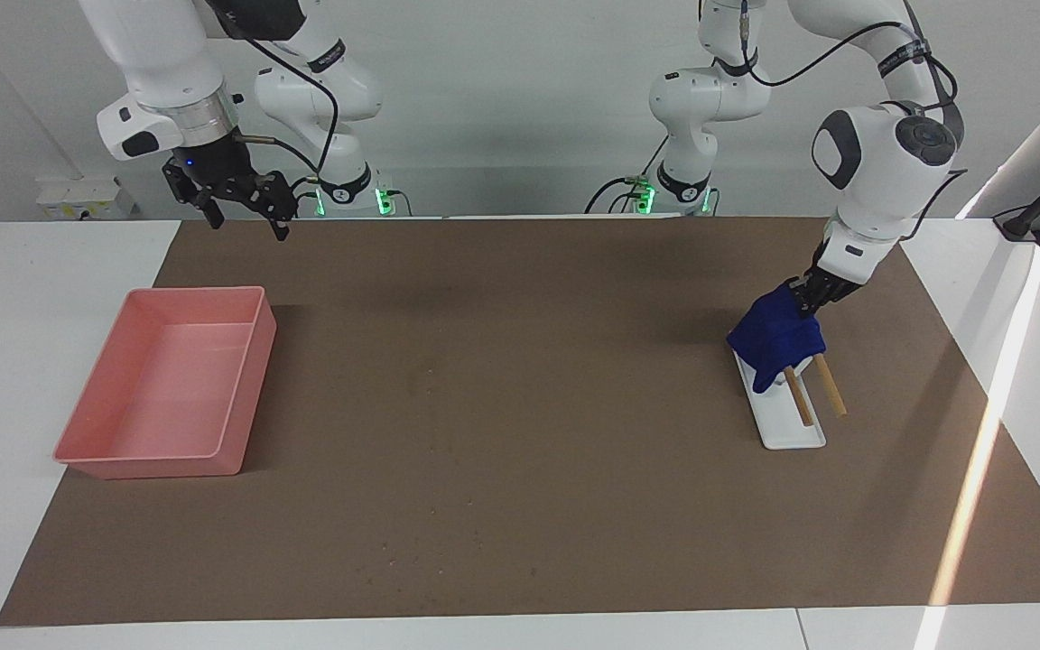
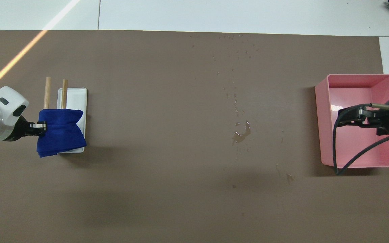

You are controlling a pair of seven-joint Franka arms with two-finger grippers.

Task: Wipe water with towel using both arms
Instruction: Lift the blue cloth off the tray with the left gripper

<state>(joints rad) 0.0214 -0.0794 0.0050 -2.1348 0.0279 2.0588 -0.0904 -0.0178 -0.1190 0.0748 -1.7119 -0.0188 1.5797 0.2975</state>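
Observation:
Next, I should grab the deep-blue towel by its loose side (image 2: 77, 133) with my right gripper to wipe up the water puddle (image 2: 242, 133).
The deep-blue towel (image 1: 777, 336) hangs bunched over the two wooden rods (image 1: 830, 385) of a white rack (image 1: 793, 426) at the left arm's end of the table. My left gripper (image 1: 806, 301) is low at the towel's edge and shut on it. From above the towel (image 2: 61, 132) covers the nearer part of the rack (image 2: 76, 98), with the left gripper (image 2: 41, 127) beside it. A small water puddle (image 2: 242, 133) lies mid-table, with droplets trailing away from the robots. My right gripper (image 1: 246, 217) is open and empty, raised over the pink tray (image 2: 360, 76), where it also shows from above (image 2: 341, 118).
The pink tray (image 1: 199, 291) stands at the right arm's end of the table and holds nothing I can see. A brown mat (image 1: 520, 506) covers most of the white table. More small drops (image 2: 289, 177) lie nearer to the robots than the puddle.

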